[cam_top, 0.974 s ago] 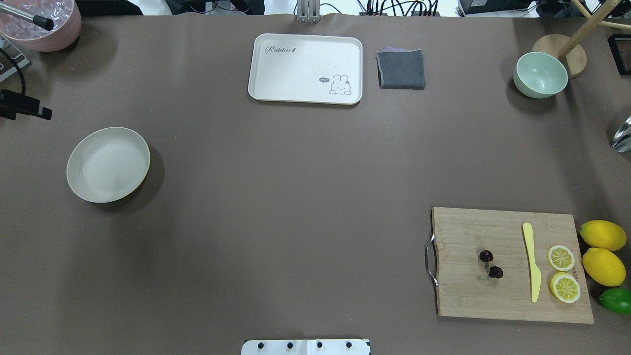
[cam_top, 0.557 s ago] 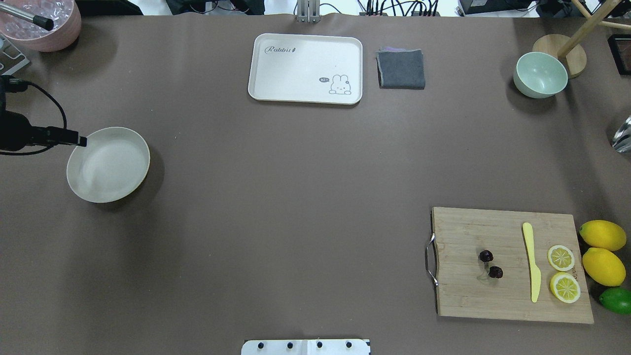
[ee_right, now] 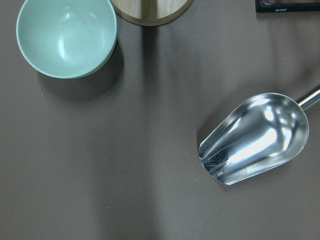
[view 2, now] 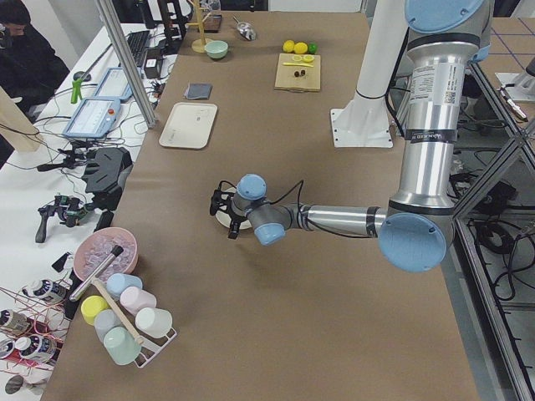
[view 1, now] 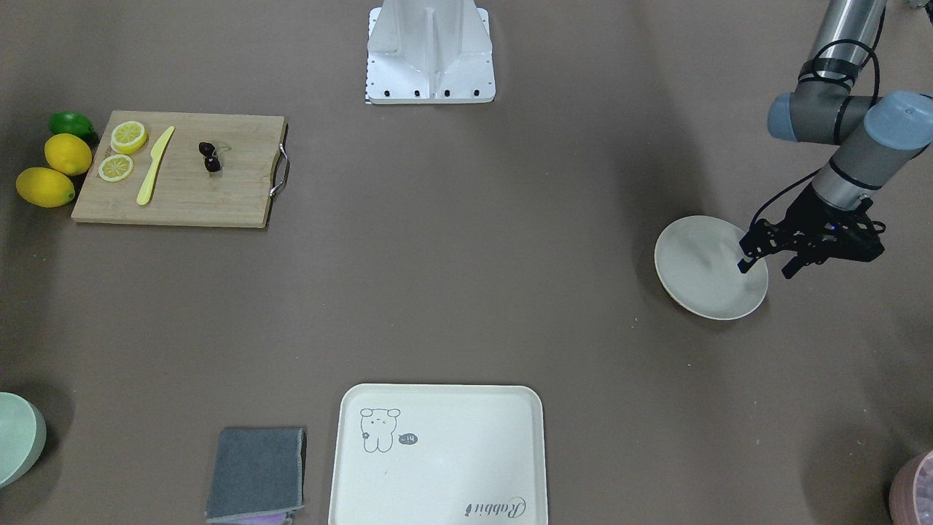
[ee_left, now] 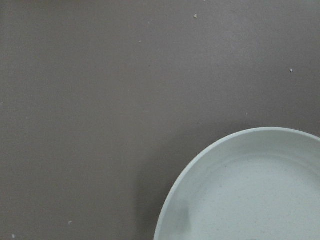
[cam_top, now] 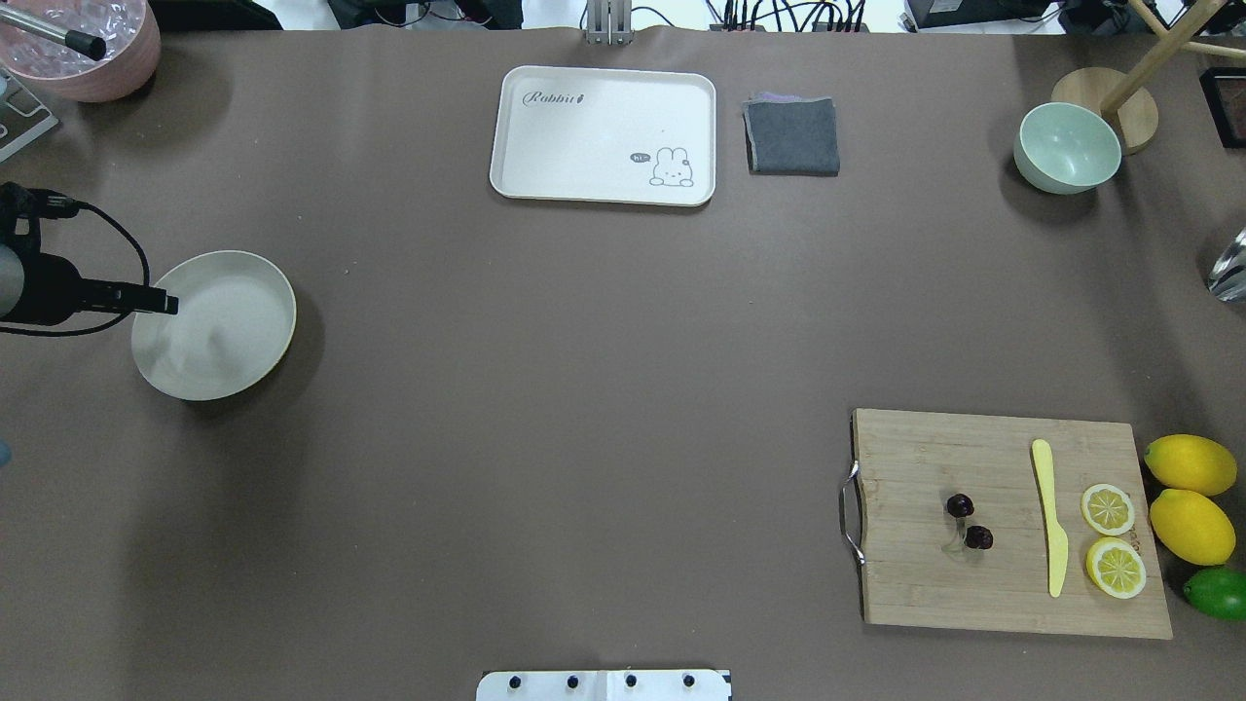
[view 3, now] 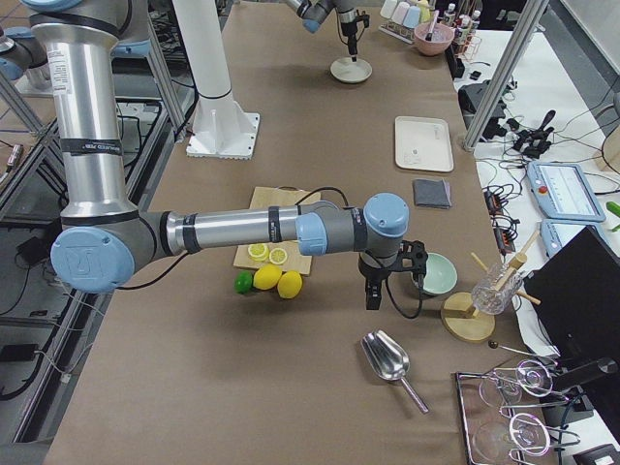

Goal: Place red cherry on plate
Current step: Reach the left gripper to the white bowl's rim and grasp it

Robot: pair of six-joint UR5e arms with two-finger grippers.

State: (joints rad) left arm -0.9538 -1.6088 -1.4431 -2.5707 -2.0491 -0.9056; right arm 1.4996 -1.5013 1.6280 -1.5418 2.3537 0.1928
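Note:
My left gripper is going to grab the cream plate by its rim (view 1: 762, 262) next, to bring the plate within reach for the red cherry (view 1: 212, 164).
The red cherry (cam_top: 960, 505), a dark pair joined by pale stems, lies on the wooden cutting board (cam_top: 934, 594) at the right, also seen as the cherry (view 1: 212, 164) in the front-facing view. The cream plate (cam_top: 229, 336) sits far off at the table's left and holds nothing. My left gripper (view 1: 765, 268) hovers over the plate's (view 1: 700, 281) outer rim, open, nothing between its fingers; its wrist view shows part of the plate (ee_left: 250, 200). My right gripper (view 3: 373, 295) shows in the exterior right view, hanging open near the green bowl.
On the board lie a yellow knife (cam_top: 1049, 516) and two lemon slices (cam_top: 1108, 508); whole lemons (cam_top: 1190, 464) and a lime (cam_top: 1217, 592) sit beside it. A rabbit tray (cam_top: 604, 134), grey cloth (cam_top: 792, 136) and green bowl (cam_top: 1067, 148) line the far edge. A metal scoop (ee_right: 255, 137) lies at the right.
My left arm has come down until its fingers are over the plate's left rim, also moving clearly to the right and toward the front. Cherries and plate have not moved.

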